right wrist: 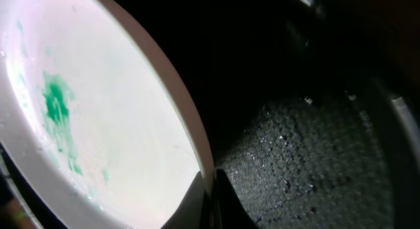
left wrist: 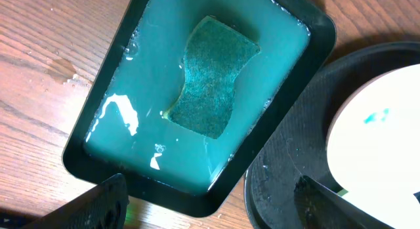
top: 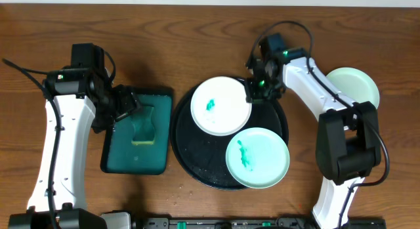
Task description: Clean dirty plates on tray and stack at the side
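Note:
My left gripper grabs the sponge by its narrow middle next, which leaves the sponge's wide end to wipe the white plate (top: 220, 105).
The round black tray (top: 197, 165) holds a white plate (top: 220, 105) with a green smear and a mint-green plate (top: 257, 158) with a green smear. My right gripper (top: 255, 92) is shut on the white plate's right rim; the right wrist view shows both fingers (right wrist: 211, 196) pinching the rim of the plate (right wrist: 111, 117), tilted over the tray floor (right wrist: 308, 157). Another mint-green plate (top: 354, 86) lies on the table at the far right. My left gripper (top: 125, 105) is open and empty above the teal tray's left edge; its fingers (left wrist: 210, 206) straddle that tray's corner.
A dark teal rectangular tray (top: 138, 160) with a sponge (top: 144, 127) in water sits left of the black tray; the left wrist view shows the sponge (left wrist: 211, 77) too. Water drops lie on the wood near the front edge.

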Robot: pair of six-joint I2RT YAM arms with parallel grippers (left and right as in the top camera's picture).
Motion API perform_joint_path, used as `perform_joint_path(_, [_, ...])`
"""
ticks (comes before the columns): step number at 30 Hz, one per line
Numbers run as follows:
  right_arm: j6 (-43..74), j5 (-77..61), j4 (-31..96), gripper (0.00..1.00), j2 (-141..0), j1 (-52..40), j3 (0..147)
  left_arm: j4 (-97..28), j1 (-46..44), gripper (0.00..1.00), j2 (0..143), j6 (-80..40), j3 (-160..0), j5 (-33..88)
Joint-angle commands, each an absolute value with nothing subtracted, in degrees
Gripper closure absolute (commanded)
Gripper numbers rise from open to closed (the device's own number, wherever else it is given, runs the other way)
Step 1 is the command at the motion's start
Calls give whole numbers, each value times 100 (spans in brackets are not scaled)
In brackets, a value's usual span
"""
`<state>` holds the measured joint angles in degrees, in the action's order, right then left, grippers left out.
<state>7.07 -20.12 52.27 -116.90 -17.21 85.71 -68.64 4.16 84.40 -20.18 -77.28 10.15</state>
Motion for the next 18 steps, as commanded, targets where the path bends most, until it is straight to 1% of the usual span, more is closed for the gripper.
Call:
perform_joint_path(1, [816,-2038,5054,99,-11773,-1839,8305,-6895,403,19,8488,-1909,-7671,943])
perform_joint_path(5, [923,-2038,4799,99,-11773,-1848,8012,-6890,403,20,8488,-1909,-7671,943])
perform_joint_path(6, [985,-2036,4733,99,-11773,-1848,7940,-6888,403,25,8488,-1909,-7671,941])
perform_joint_path(7, [1046,-2038,4661,99,-11773,-1848,7876,-6873,403,28,8488,-1907,-7671,941])
perform_joint_path(9, [1098,-2040,4571,99,-11775,-1848,7815,-6825,403,28,8490,-1852,-7671,934])
perform_joint_path(11, [1135,-2038,4508,99,-11775,-1848,7795,-6742,403,31,8501,-1754,-7671,932])
perform_joint_path(14, [1181,-2036,4390,99,-11775,-1848,7797,-6628,403,43,8576,-1758,-7671,827])
perform_joint_path(18, [1315,-2038,4219,99,-11775,-1848,7795,-6545,403,45,8785,-1756,-7669,827])
